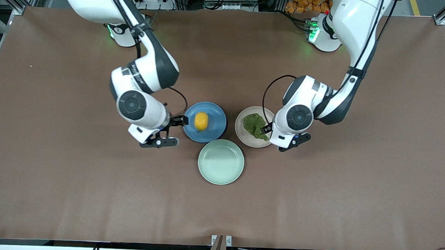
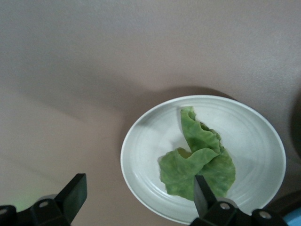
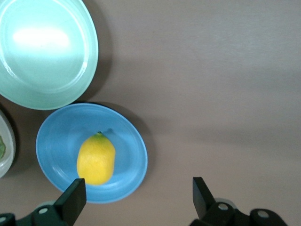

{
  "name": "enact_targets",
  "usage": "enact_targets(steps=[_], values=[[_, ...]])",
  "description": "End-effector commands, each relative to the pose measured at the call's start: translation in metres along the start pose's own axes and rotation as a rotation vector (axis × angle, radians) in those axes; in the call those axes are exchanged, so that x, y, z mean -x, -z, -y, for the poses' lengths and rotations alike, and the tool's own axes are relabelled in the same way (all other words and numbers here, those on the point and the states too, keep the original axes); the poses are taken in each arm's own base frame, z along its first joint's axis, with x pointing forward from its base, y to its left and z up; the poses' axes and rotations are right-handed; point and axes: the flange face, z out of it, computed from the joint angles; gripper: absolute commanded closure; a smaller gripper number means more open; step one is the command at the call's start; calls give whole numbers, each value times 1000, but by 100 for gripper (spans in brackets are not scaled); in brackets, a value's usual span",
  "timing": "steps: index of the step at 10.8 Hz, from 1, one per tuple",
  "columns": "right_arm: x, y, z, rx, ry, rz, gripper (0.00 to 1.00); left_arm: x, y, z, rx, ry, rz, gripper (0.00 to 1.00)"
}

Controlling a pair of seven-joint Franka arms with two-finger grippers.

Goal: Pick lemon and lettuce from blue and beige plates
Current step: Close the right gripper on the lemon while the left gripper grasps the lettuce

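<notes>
Next, my right gripper grips the lemon by its plump middle (image 1: 201,121) (image 3: 96,161) to empty the blue plate.
The lemon (image 1: 201,121) lies on the blue plate (image 1: 215,117). The lettuce (image 1: 255,126) lies on the beige plate (image 1: 244,135). My right gripper (image 1: 172,131) is open and empty over the blue plate's rim toward the right arm's end. In the right wrist view the gripper (image 3: 137,197) has one finger by the lemon (image 3: 96,159) on the blue plate (image 3: 56,146). My left gripper (image 1: 281,136) is open and empty over the beige plate's rim toward the left arm's end. In the left wrist view the gripper (image 2: 136,197) has one finger over the lettuce (image 2: 197,160) on the beige plate (image 2: 146,160).
A pale mint-green plate (image 1: 221,162) sits empty, nearer the front camera than the other two plates and touching close to both; it also shows in the right wrist view (image 3: 44,52). Bare brown table (image 1: 94,194) lies all round.
</notes>
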Motion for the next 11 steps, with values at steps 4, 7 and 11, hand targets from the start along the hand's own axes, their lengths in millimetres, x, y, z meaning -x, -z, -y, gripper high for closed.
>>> enact_targets(steps=[4,7,11], values=[[22,-66,47,-19,-51,-68,0,8,-32,-14,20,76,-31,0],[32,-96,55,-15,-67,-76,0,14,-54,-25,24,97,-33,0],[49,-128,68,-27,-91,-114,0,26,-70,-41,65,128,-56,0]])
